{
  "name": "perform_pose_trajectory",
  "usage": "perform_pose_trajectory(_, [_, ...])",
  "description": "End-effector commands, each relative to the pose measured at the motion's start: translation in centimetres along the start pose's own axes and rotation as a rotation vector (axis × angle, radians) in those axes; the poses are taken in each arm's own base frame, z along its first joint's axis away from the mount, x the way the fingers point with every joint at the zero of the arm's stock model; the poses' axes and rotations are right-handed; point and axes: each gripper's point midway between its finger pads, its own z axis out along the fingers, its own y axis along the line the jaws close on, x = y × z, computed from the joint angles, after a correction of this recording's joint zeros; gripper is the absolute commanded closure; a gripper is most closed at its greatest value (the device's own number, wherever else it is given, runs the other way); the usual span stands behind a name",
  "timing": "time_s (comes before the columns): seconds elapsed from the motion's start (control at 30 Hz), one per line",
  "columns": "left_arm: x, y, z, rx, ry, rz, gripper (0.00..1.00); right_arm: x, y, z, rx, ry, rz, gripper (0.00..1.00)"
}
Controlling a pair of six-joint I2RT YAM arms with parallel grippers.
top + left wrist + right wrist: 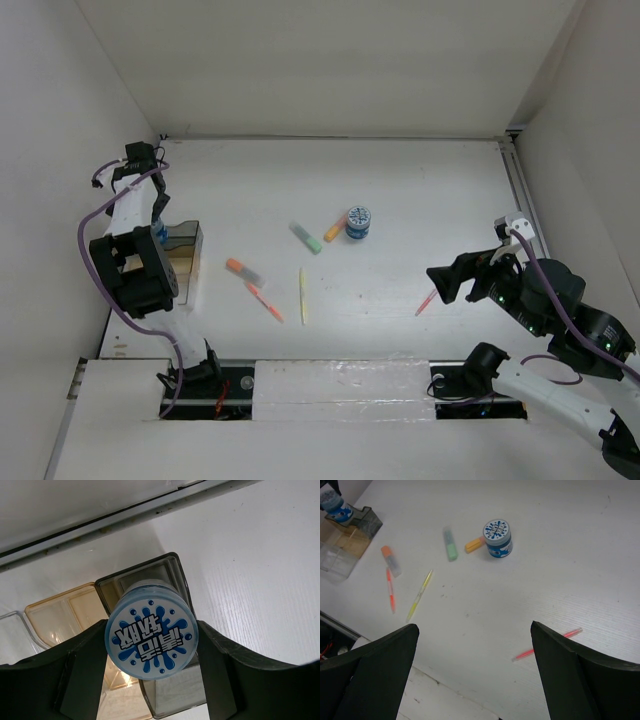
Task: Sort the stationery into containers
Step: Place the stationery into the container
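Note:
The cylinder's base lies within the smoky end section's rim, so opening would leave the cylinder there. Now my left gripper is ready to release.
My left gripper (pixel 151 647) is shut on a round blue-and-white cylinder (pixel 151 630), its fingers (pixel 80 680) pressed to both sides. The cylinder hangs over the smoky end compartment of the divided tray (pixel 176 572); whether it touches the floor is hidden. The tray (pixel 198 262) stands at the left wall. My right gripper (pixel 475 630) is open and empty above bare table, beside a pink pen (pixel 547 644). A second cylinder (pixel 357 221) stands mid-table, touching an orange highlighter (pixel 334 229), with a green-grey highlighter (pixel 306 237) close by.
Another orange-capped highlighter (pixel 242 269), an orange-red pen (pixel 265 301) and a yellow pen (pixel 302 295) lie left of centre. White walls close in the table on the left, back and right. The tray's tan (pixel 60 615) and clear compartments hold nothing visible.

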Motion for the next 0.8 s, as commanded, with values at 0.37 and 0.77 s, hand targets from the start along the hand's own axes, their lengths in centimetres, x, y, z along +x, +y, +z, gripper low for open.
perform_pose_trajectory(0.37, [-0.4,1.0,-0.2,-0.033,-0.021,-0.039,0.23,-1.9,0.6,-0.3,-0.026,-0.064,0.015,0.0])
perform_pose_trajectory(0.77, [-1.7,-0.9,-2.5,0.057,-0.063,-0.017,0.04,-1.9,0.6,-0.3,-0.026,-0.064,0.015,0.0])
